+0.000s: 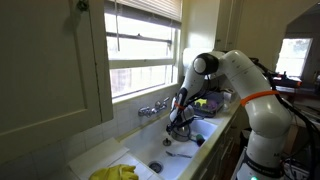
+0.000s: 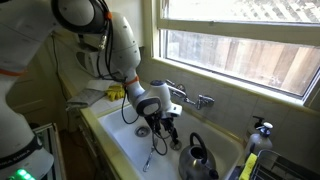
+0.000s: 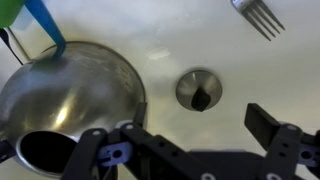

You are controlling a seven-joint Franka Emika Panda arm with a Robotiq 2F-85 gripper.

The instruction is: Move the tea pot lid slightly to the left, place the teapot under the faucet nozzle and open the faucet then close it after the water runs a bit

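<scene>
My gripper needs to grab the tea pot lid from above by its dark knob, so the lid's rim stays free to move slightly across the bottom of the sink.
The teapot (image 3: 70, 95) is a shiny grey metal kettle at the left of the wrist view, its dark opening towards me. It stands in the sink near the right end in an exterior view (image 2: 198, 160). The tea pot lid (image 3: 198, 88), a small round grey piece with a dark knob, lies on the sink floor just right of the teapot (image 2: 173, 143). My gripper (image 3: 180, 125) hangs open and empty above the lid (image 2: 165, 128). The chrome faucet (image 2: 190, 98) with its short nozzle (image 2: 176, 106) sits on the wall above the sink, also seen in an exterior view (image 1: 155, 108).
A fork (image 3: 258, 15) lies on the white sink floor beyond the lid. A thin utensil (image 2: 148, 160) and the drain (image 2: 142, 130) are in the sink. Yellow rubber gloves (image 1: 115, 172) sit on the counter. A soap bottle (image 2: 262, 130) stands on the ledge.
</scene>
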